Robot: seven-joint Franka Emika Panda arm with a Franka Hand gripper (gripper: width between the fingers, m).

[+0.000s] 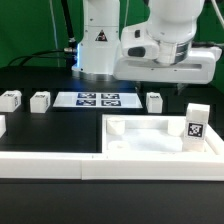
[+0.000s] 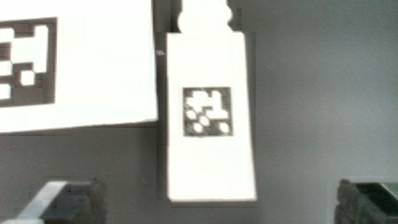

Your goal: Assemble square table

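My gripper's fingers are still above the white leg beside the marker board, so my gripper lowers next, before it closes on the white leg.
The white tabletop point(image 1: 150, 140) with raised edges lies at the exterior view's right front. One white tagged leg point(image 1: 196, 123) stands upright on it. Three more legs lie in a row on the black table point(image 1: 154, 101), point(image 1: 40, 101), point(image 1: 10, 99). The arm's white hand point(image 1: 165, 50) hovers above the leg beside the marker board. In the wrist view that leg point(image 2: 210, 110) lies lengthwise, tag up, just ahead of my gripper point(image 2: 214, 208). My gripper is open wide and empty, with a dark fingertip point(image 2: 63, 205) at each side, clear of the leg.
The marker board point(image 1: 98, 99) lies between the legs, and its corner point(image 2: 54, 70) nearly touches the leg in the wrist view. A long white rail point(image 1: 50, 162) runs along the front. Another white piece point(image 1: 2, 125) is cut off at the exterior view's left edge.
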